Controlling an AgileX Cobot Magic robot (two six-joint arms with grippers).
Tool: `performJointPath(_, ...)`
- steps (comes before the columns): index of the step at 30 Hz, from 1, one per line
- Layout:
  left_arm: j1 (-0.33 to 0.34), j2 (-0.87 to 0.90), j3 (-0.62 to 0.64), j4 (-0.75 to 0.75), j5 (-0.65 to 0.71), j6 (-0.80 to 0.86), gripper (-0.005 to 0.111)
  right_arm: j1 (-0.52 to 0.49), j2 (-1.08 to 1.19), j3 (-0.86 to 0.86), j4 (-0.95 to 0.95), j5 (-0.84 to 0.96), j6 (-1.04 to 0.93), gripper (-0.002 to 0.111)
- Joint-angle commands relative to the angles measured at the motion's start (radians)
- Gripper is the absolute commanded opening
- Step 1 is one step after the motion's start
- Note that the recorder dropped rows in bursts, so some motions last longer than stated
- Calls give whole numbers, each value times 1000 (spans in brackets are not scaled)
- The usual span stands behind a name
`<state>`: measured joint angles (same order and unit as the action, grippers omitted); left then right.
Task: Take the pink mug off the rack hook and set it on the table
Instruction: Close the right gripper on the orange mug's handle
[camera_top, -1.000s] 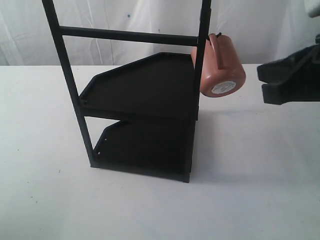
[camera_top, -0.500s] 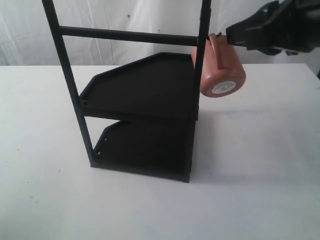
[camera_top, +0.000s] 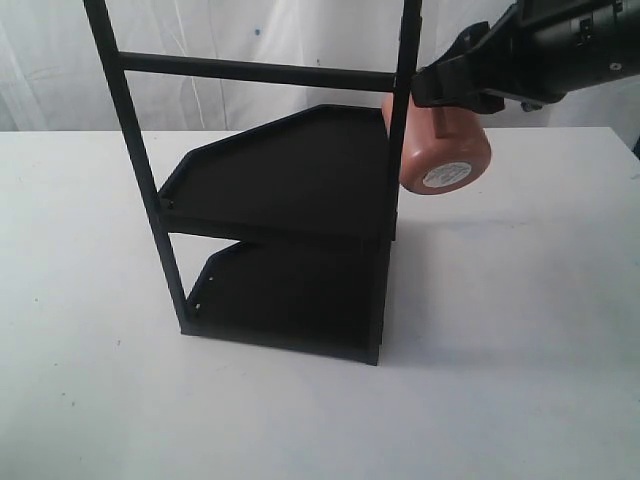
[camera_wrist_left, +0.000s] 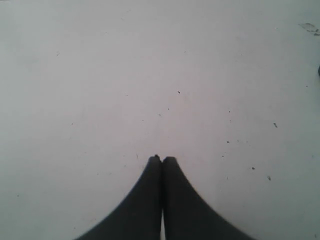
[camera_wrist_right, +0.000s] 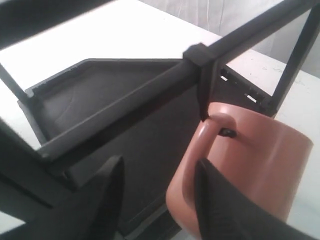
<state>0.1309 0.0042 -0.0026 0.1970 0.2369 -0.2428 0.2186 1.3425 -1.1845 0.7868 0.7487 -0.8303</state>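
My right gripper picks up the pink mug by its loop handle (camera_wrist_right: 196, 150) next, to take it off the rack hook (camera_wrist_right: 227, 133).
The pink mug (camera_top: 445, 150) hangs by its loop handle from the rack's right post, its white-labelled base toward the exterior camera. In the right wrist view the mug (camera_wrist_right: 260, 165) hangs on the rack hook (camera_wrist_right: 227, 133), whose thin black tip pokes through the handle. My right gripper (camera_top: 428, 88) (camera_wrist_right: 159, 165) is open at the top of the mug. One finger lies against the mug by the handle, the other over the rack's shelf. The gripper hides the hook in the exterior view. My left gripper (camera_wrist_left: 161, 159) is shut and empty above the table (camera_wrist_left: 150, 75).
The rack (camera_top: 300, 180) stands mid-table with two black tray shelves, upright posts and a crossbar (camera_top: 250, 70). White tabletop (camera_top: 500, 350) stretches in front of and to the right of the rack. A white curtain hangs behind.
My right gripper has risen from beside the mug on the right and moved left, over the top of the mug to the handle. The mug still hangs in place.
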Motion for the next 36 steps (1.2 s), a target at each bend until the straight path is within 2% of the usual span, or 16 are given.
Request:
performJointPath(1,-3,-4,3,-3,-4,4,0,1,19,-7,-1,-10,1,42)
performJointPath(13,-3,-4,3,-3,-4,4,0,1,69,0,-15,-44,-2,41)
performJointPath(19,-3,-4,3,-3,-4,4,0,1,75,0,-15,-46,-2,28)
performJointPath(26,-3,-4,3,-3,-4,4,0,1,77,0,-15,-41,-2,1)
performJointPath(36,-3,-4,3,-3,-4,4,0,1,58,0,-15,-12,-2,0)
